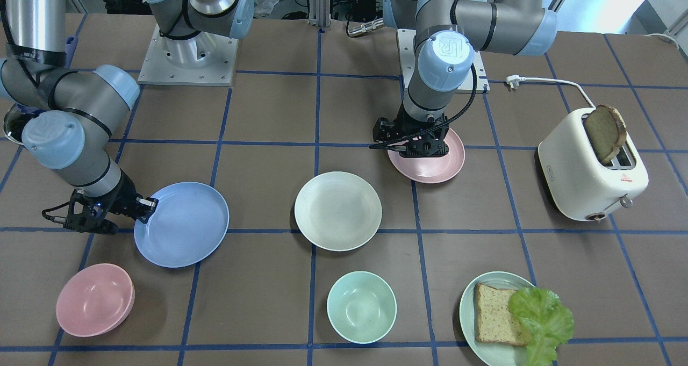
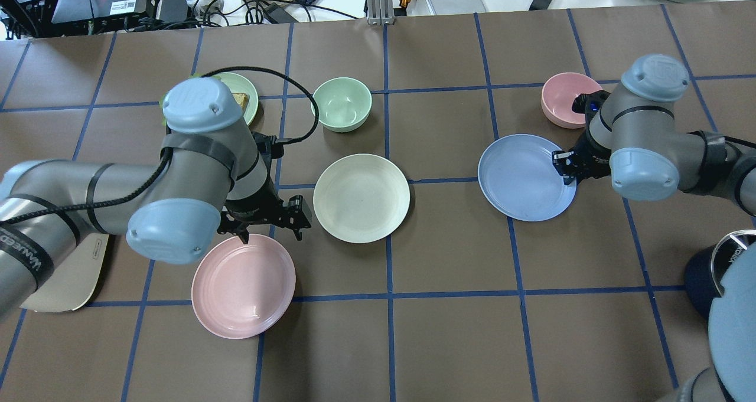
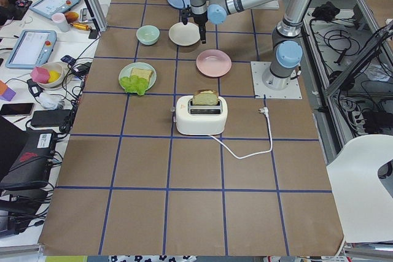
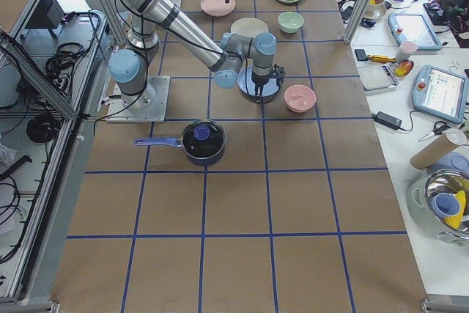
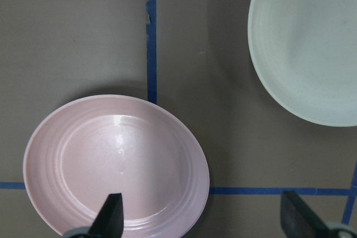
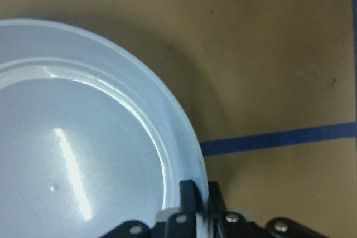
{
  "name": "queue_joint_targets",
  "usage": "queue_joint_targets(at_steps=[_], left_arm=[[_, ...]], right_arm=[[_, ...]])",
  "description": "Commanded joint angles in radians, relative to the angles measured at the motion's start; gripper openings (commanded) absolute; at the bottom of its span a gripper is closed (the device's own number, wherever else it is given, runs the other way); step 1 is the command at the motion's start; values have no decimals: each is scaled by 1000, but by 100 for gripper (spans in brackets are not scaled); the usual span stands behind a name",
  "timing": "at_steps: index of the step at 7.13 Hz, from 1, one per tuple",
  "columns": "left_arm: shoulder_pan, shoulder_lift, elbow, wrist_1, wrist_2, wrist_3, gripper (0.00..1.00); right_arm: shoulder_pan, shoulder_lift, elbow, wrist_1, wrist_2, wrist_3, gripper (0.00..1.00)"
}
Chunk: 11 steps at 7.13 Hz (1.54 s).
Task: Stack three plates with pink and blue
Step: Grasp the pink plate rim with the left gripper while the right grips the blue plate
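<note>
I will grab the pink plate's rim [image 1: 458, 139] with my left gripper next, so that I can stack it onto the cream-white plate [image 1: 337, 210].
The pink plate [image 1: 435, 167] lies flat on the table, also in the overhead view [image 2: 243, 285]. My left gripper [image 2: 269, 228] hovers over its far rim, open and empty. In the left wrist view its fingertips [image 5: 111, 213] stand wide apart over the pink plate [image 5: 117, 165]. The cream-white plate [image 1: 337, 210] lies in the middle [image 2: 361, 197]. The light blue plate [image 1: 183, 226] lies on my right side [image 2: 522, 177]. My right gripper [image 2: 564, 166] is shut on its rim; the right wrist view shows the fingers [image 6: 192, 193] pinching the blue plate [image 6: 83, 137].
A deep pink bowl [image 1: 94, 300] sits beside the blue plate. A mint bowl [image 1: 361, 307] and a mint plate with bread and lettuce [image 1: 510, 317] lie along the operators' edge. A white toaster [image 1: 591, 172] stands on my left. A dark pot [image 4: 203, 141] sits beyond my right arm.
</note>
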<state>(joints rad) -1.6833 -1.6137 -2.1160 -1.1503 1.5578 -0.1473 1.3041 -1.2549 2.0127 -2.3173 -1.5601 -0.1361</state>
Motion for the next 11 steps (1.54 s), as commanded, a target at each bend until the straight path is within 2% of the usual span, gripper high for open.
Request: queue_joint_targets(at_steps=[1, 3, 4, 5, 6, 8, 10, 11], left_arm=[[-21, -21, -141, 184, 1, -9, 100], [-21, -35, -260, 422, 4, 12, 100], [-18, -40, -272, 441, 7, 14, 94], [-19, -37, -265, 440, 10, 21, 70], [-19, -40, -269, 442, 10, 26, 38], [-19, -40, -266, 440, 10, 28, 0], [-19, -26, -233, 442, 2, 8, 0], [-30, -28, -149, 411, 4, -32, 0]], right_arm=[[0, -23, -2, 39, 2, -7, 0], [-2, -26, -5, 41, 23, -7, 0], [-2, -34, -6, 42, 23, -7, 0], [-2, -44, -11, 68, 25, -5, 0], [-2, -52, -26, 94, 26, -5, 0], [-2, -58, -95, 191, 57, -3, 0], [0, -58, -152, 260, 61, -3, 0], [-3, -58, -152, 265, 61, -3, 0]])
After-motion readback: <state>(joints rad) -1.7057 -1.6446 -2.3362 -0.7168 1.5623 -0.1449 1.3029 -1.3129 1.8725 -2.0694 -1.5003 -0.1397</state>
